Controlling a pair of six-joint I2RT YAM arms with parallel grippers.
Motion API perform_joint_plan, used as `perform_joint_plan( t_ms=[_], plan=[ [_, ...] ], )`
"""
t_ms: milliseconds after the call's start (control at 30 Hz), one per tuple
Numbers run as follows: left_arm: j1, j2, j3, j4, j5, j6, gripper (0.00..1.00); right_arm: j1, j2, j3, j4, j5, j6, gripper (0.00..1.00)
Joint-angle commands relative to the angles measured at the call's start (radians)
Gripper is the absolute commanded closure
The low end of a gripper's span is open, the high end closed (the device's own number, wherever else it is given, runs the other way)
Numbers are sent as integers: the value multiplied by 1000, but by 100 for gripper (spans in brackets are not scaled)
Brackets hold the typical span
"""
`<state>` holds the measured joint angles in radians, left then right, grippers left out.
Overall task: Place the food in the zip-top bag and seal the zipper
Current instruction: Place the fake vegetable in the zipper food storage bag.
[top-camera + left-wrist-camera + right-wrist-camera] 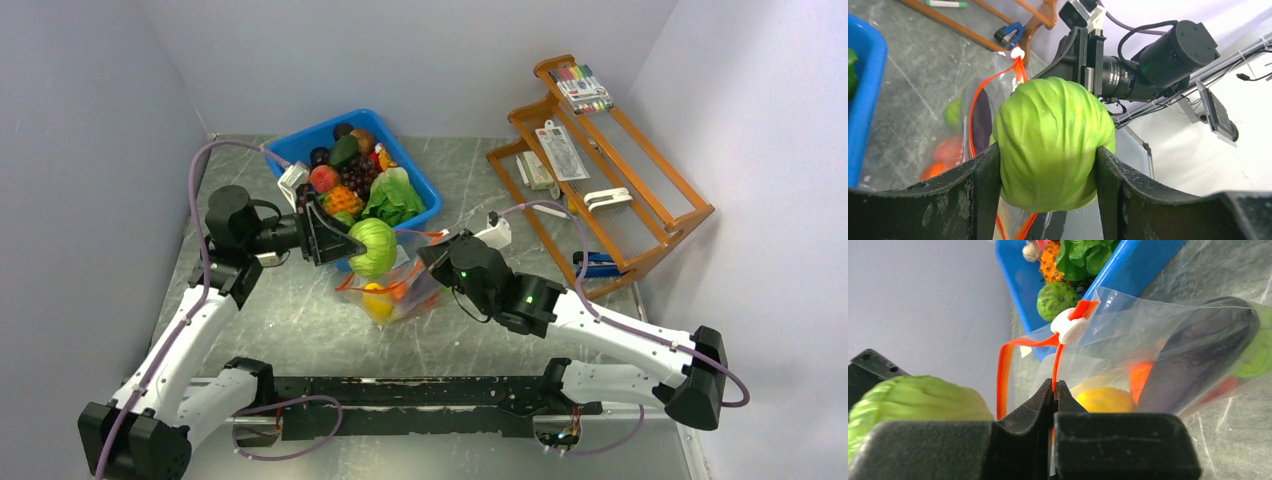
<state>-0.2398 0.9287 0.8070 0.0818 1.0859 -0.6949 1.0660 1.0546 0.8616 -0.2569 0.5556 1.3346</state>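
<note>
The green cabbage-like ball (374, 247) is hanging outside the red-orange zipper. My left gripper needs to lower the ball about 7 cm into the bag before letting it go.
My left gripper (356, 246) (1048, 167) is shut on a green cabbage-like ball (374, 247) (1050, 140) and holds it in the air just above the mouth of the zip-top bag (405, 288) (1148, 320). The clear bag lies on the table, its mouth held open. Inside it are a purple eggplant (1198, 350), a yellow piece (1105, 400), orange pieces (1140, 376) and a green ball (1255, 357). My right gripper (433, 252) (1054, 387) is shut on one side of the red-orange zipper (1054, 365), just below its white slider (1069, 326).
A blue bin (425, 185) (1015, 275) with more toy fruits and vegetables stands behind the bag. At the back right is a wooden rack (640, 190) with markers and cards. Grey walls enclose the table on three sides.
</note>
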Motion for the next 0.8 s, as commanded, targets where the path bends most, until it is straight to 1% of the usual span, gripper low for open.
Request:
perform_joint_plan(
  t_ms=[0, 67, 200, 433, 533, 667, 767],
  plan=[
    [-34, -2, -28, 144, 25, -47, 62, 0, -1, 23, 28, 6, -7, 100],
    [-44, 17, -31, 154, 33, -40, 62, 0, -9, 14, 52, 4, -33, 100],
    [-48, 51, -35, 167, 45, -30, 64, 0, -30, 12, 47, 16, -32, 100],
    [-54, 72, 8, 1, -16, 127, 62, 1, -36, 34, 23, 25, -54, 100],
    [-55, 98, 16, -79, -38, 199, 63, 1, -41, 26, 39, 14, -53, 100],
    [-56, 106, 11, -74, -28, 210, 64, 1, -37, 18, 41, -1, -34, 100],
    [-58, 98, 31, -145, -84, 276, 63, 0, -34, 17, 45, -9, -31, 100]
  ],
)
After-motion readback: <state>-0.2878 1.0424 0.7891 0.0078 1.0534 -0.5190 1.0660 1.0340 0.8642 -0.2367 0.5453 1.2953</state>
